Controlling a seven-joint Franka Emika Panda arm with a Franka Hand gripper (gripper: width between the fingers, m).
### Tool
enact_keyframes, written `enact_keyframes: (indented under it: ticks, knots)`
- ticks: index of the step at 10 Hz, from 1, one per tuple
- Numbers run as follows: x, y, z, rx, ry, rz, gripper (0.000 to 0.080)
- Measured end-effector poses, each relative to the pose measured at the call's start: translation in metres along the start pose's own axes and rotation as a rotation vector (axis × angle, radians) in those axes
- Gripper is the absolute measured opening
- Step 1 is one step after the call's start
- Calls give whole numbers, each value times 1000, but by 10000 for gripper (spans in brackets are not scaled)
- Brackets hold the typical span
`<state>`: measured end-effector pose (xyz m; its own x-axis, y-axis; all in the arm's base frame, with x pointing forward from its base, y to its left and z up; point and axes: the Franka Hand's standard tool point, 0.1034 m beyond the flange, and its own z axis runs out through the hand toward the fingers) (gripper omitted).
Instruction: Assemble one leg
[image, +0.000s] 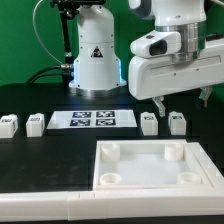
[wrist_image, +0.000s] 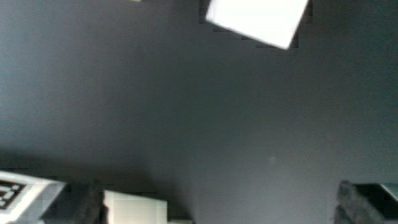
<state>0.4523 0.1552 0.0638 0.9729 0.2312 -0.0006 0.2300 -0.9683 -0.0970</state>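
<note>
The robot's gripper will next grab the white leg by its square body, to fit the leg into a socket of the white tabletop.
Four small white legs lie in a row on the black table: two at the exterior view's left and two at its right. My gripper hangs open and empty just above the right pair, touching neither. In the wrist view the gripper is open, with dark fingers at the frame's edges. A white leg shows beside one finger. A code tag of another leg shows outside that finger.
The white tabletop with round corner sockets lies at the front. The marker board lies between the leg pairs. The robot base stands behind it. A white corner shows in the wrist view; I cannot tell what it belongs to.
</note>
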Motion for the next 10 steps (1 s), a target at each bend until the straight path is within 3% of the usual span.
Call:
enact_keyframes:
  ticks: [1,3,5,8,10]
  knots:
    - [-13,-5,6,1,-129,90,649]
    - [-16,-16,11,-2,-318,170,649]
    - [-14,-19,16,38,-459,221,649]
    - [-24,-17,17,65,-750,206,649]
    - [-20,-17,22,74,-792,205,649]
